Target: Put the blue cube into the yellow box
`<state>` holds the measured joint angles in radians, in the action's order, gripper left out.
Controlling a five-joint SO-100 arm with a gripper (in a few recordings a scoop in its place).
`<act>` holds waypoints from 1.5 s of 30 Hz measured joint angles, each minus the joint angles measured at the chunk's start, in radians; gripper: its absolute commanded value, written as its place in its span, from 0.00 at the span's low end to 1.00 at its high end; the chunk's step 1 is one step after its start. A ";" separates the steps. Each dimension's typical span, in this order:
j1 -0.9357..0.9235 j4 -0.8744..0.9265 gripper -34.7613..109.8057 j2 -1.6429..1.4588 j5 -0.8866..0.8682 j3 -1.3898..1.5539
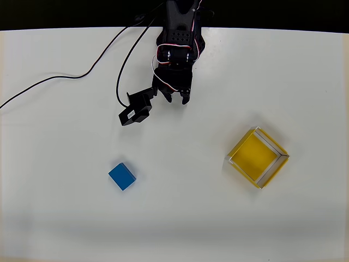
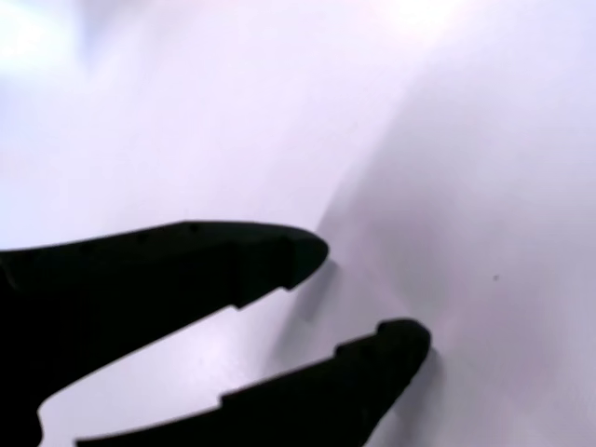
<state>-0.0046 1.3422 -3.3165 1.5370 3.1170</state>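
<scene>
Next, my gripper grips the blue cube by its opposite sides, to put the cube into the yellow box.
The blue cube lies on the white table in the overhead view, left of centre and toward the lower part. The yellow box is at the right, turned like a diamond, with nothing on its yellow floor. My black gripper hangs near the top centre, well above the cube and up-left of the box, touching neither. In the wrist view the gripper is open: two dark fingers with a gap, bare white table between them.
A black cable snakes across the table's upper left to the arm. The black camera mount sticks out to the gripper's lower left. The table's far edge runs along the top.
</scene>
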 measured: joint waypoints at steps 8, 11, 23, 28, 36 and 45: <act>0.000 0.000 0.35 0.000 0.040 0.000; 0.000 0.000 0.34 0.000 0.058 0.000; -0.166 -0.281 0.45 0.193 0.299 -0.015; -0.241 -0.499 0.51 0.451 0.396 -0.143; -0.351 -0.733 0.57 0.908 0.535 -0.445; -0.426 -0.813 0.60 1.324 0.664 -0.795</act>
<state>-0.4310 0.5292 -1.9926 2.2013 2.3224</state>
